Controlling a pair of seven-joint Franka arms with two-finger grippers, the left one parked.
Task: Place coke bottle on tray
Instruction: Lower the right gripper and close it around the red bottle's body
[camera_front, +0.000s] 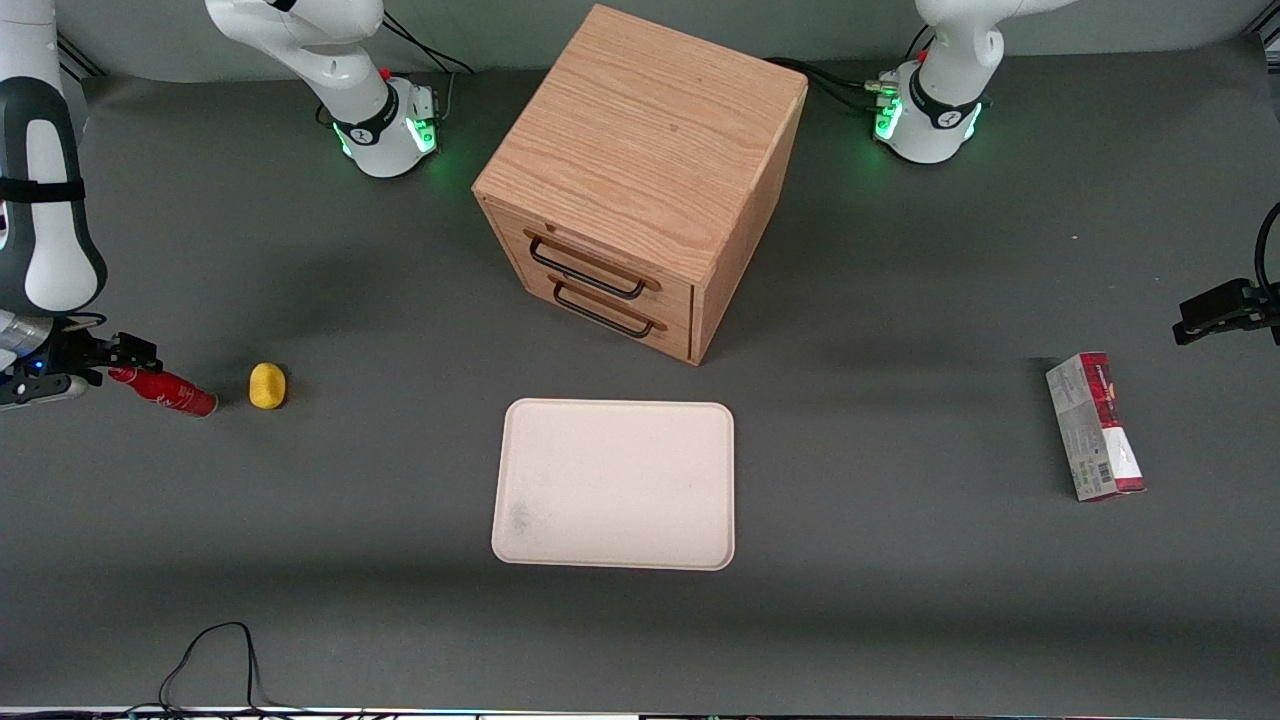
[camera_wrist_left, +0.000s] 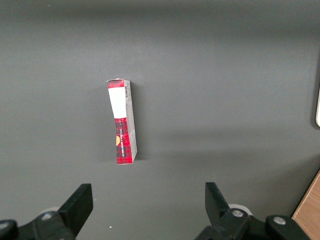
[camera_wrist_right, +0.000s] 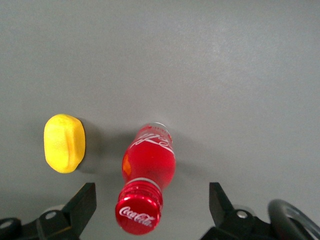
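The coke bottle needs to stand on the cream-white tray (camera_front: 615, 485), so my gripper will next grab the bottle by its capped neck (camera_front: 126, 376).
The coke bottle (camera_front: 170, 392) is small, glossy and red. It stands upright on the grey mat at the working arm's end of the table, its red cap toward my gripper (camera_front: 125, 360). In the right wrist view the cap and neck of the bottle (camera_wrist_right: 148, 170) sit between the two black fingers of the gripper (camera_wrist_right: 151, 196), which are open wide and do not touch it. The cream-white tray (camera_front: 615, 485) lies flat and bare mid-table, in front of the drawers and nearer the front camera than them.
A yellow lemon-like object (camera_front: 267, 386) lies beside the bottle, toward the tray; it also shows in the right wrist view (camera_wrist_right: 64, 143). A wooden two-drawer cabinet (camera_front: 640, 170) stands mid-table. A red-and-grey carton (camera_front: 1095, 427) lies toward the parked arm's end. A black cable (camera_front: 215, 660) loops near the front edge.
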